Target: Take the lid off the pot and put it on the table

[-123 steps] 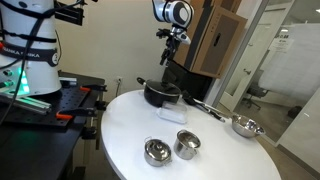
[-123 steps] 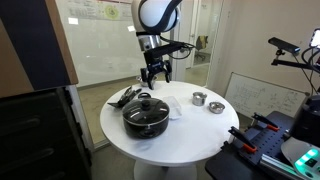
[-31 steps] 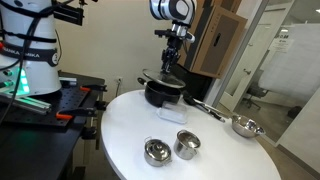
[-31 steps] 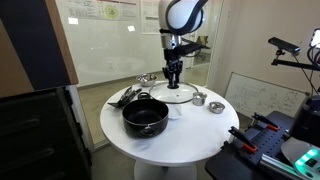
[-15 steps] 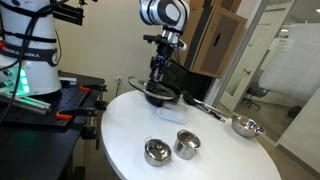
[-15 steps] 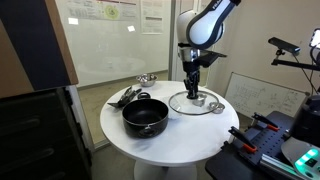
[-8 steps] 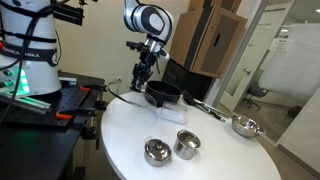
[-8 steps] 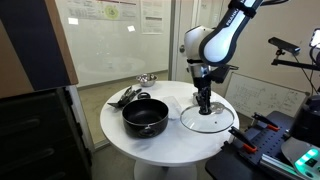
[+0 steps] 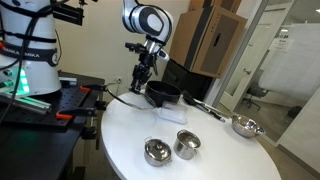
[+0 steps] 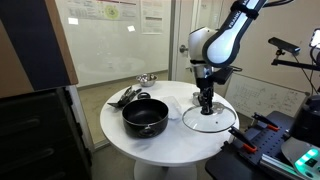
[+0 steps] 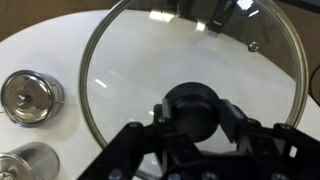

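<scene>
The lid's rim (image 9: 120,99) (image 11: 83,85) is slanting above the white tabletop, so the gripper should lower about 9 cm first and hold on to the lid until it lies flat there.
My gripper (image 11: 190,112) is shut on the dark centre knob of the clear glass lid (image 11: 170,50), one finger (image 11: 165,110) on each side. The lid (image 10: 212,119) (image 9: 120,97) is slanting under the gripper (image 10: 206,104) (image 9: 137,83), low over the white table (image 10: 170,145) (image 9: 130,140) near its edge. The lid is held clear of the tabletop. The black pot (image 10: 146,115) (image 9: 163,95) stands uncovered, well apart from the lid.
Two small steel cups (image 9: 157,152) (image 9: 187,144) stand on the table; in the wrist view they are left of the lid (image 11: 30,97). A steel bowl (image 9: 245,126) (image 10: 147,78) lies at the rim. A black workbench with red parts (image 9: 70,100) stands beside the table.
Over the last second the gripper has carried the lid farther from the pot, towards the table's edge, and lowered it. The pot and cups have not moved.
</scene>
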`<state>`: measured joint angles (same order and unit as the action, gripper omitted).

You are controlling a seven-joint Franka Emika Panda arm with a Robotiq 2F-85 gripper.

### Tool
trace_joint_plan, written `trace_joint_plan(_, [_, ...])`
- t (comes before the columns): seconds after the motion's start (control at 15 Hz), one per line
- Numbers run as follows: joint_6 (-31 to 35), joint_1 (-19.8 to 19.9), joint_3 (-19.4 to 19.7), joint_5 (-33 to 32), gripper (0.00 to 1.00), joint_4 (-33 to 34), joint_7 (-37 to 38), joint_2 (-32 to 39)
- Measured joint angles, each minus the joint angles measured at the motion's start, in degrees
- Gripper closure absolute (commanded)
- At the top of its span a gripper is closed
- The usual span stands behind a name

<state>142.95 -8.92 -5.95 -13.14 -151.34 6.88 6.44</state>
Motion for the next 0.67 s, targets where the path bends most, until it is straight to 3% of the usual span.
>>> trace_joint_plan(0.67, [0.5,3.9,4.1,-0.9,0.76,0.1,0.5,-1.0])
